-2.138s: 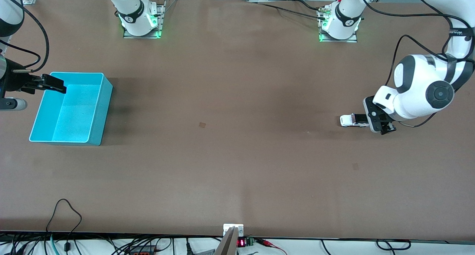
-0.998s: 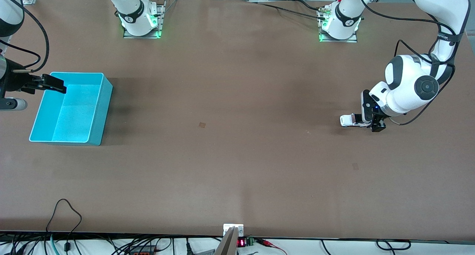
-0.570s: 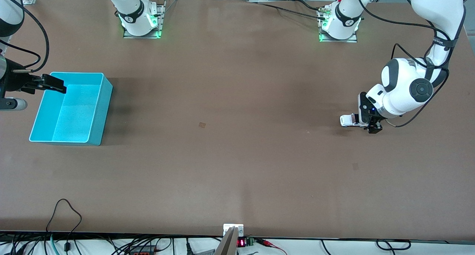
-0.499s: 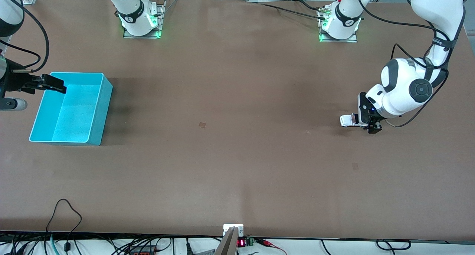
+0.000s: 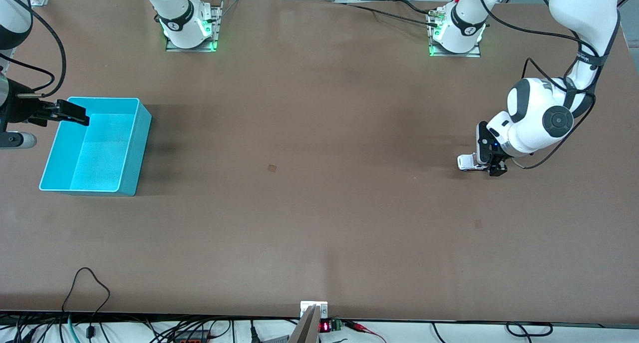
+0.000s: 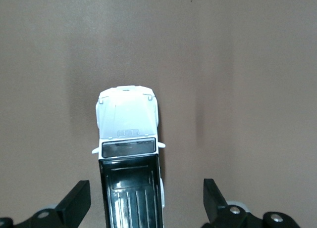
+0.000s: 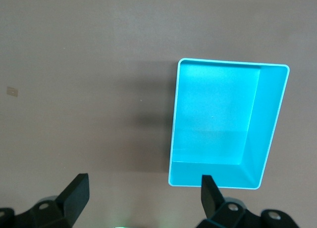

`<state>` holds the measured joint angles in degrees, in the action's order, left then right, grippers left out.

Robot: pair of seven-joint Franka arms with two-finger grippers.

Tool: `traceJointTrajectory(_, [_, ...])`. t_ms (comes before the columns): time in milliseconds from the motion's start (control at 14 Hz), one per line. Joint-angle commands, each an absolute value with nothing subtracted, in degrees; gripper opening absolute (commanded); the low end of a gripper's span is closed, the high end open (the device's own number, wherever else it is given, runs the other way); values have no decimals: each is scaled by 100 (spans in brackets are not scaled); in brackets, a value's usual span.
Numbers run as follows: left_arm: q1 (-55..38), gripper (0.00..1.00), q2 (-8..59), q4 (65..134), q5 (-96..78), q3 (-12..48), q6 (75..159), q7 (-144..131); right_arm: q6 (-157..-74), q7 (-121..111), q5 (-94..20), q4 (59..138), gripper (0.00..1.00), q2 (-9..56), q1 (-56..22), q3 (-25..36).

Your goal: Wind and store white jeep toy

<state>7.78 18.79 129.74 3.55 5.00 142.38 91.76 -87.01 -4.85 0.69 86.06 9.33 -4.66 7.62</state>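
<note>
I next need to wind the white jeep toy, so my left gripper should grab the sides of its black roof.
The white jeep toy (image 5: 467, 162), boxy with a black roof, stands on the table toward the left arm's end. In the left wrist view the jeep (image 6: 128, 154) lies between the fingers with a gap on each side. My left gripper (image 5: 488, 161) is open, down around the jeep's rear part. My right gripper (image 5: 75, 114) is open and empty, up over the rim of the cyan bin (image 5: 137, 148) at the right arm's end. The bin (image 7: 265, 139) looks empty in the right wrist view.
A small tan mark (image 5: 271, 168) lies on the brown table near the middle. Cables and a small display (image 5: 325, 326) run along the table edge nearest the front camera. The arm bases (image 5: 188, 26) stand at the edge farthest from it.
My left gripper has come down lower over the jeep and shifted a little toward the jeep's front. The jeep and the right arm have not moved.
</note>
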Motion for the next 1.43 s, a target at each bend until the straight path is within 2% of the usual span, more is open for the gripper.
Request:
traceJointTrajectory(0, [853, 100, 1924, 13025, 439, 554, 14431, 9229, -8675, -563, 105, 8710, 100, 809, -448, 738])
traceJointTrajectory(998, [940, 99, 2039, 13104, 439, 563, 14493, 9229, -8657, -563, 105, 8710, 100, 809, -466, 738])
traceJointTrajectory(1141, [932, 96, 2039, 13104, 439, 563, 14493, 9237, -8648, -563, 105, 8710, 100, 809, -466, 738])
traceJointTrajectory(1283, [940, 87, 2039, 13104, 439, 562, 14493, 9281, -8648, -563, 105, 8710, 100, 809, -466, 738])
traceJointTrajectory(1354, [932, 78, 2030, 13104, 439, 562, 14493, 9290, -8648, -563, 105, 8710, 100, 809, -466, 738])
